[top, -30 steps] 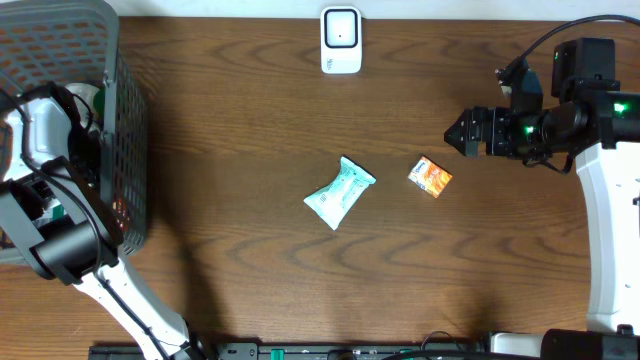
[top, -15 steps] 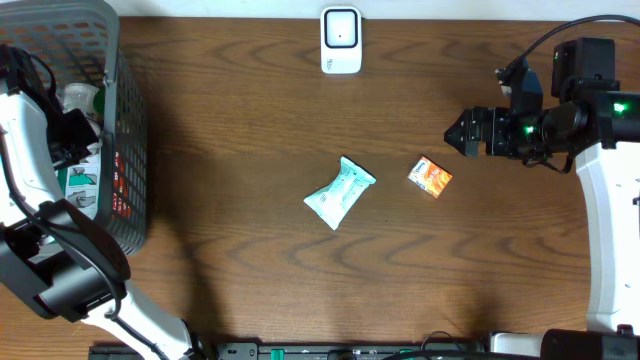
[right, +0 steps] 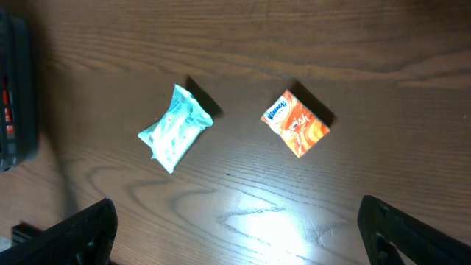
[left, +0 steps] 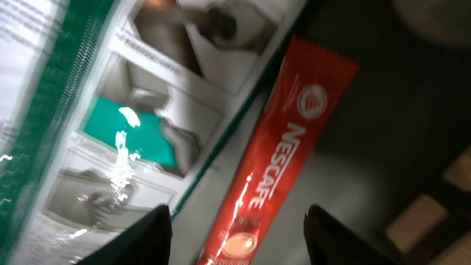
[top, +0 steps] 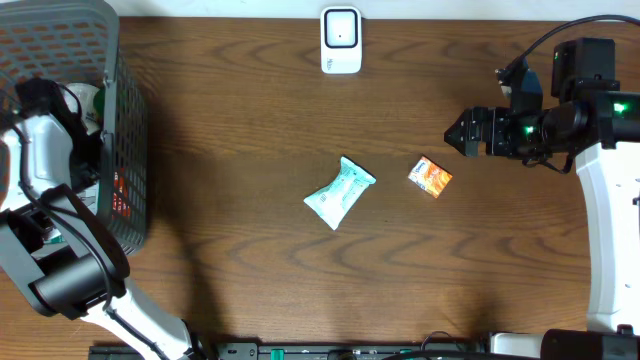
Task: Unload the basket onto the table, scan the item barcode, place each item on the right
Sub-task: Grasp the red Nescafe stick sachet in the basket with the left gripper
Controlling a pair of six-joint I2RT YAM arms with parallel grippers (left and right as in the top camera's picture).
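Observation:
I should next grab the red Nescafe sachet (left: 287, 147) across its narrow width with my left gripper, fingers on its long edges, to move it out of the basket onto the table.
My left gripper (left: 237, 228) is down inside the grey basket (top: 128, 150), open. A red Nescafe sachet (left: 287, 147) lies between its dark fingertips (left: 158, 224) with a gap on each side. A white and green packet (left: 110, 125) lies beside the sachet. The white barcode scanner (top: 341, 40) stands at the table's far edge. On the wood lie a teal wipes pack (top: 340, 192) and an orange tissue pack (top: 430, 177). My right gripper (top: 458, 132) hovers open to the right of them, holding nothing. In the right wrist view, the teal pack (right: 175, 126) and orange pack (right: 296, 122) lie ahead of the open right gripper (right: 235, 221).
The basket fills the table's left end, and its mesh wall stands between my left arm and the table's middle. Bare wood lies between the scanner and the two packs.
My left arm swung toward the basket's far side and came back. My right arm and the packs on the table have not moved.

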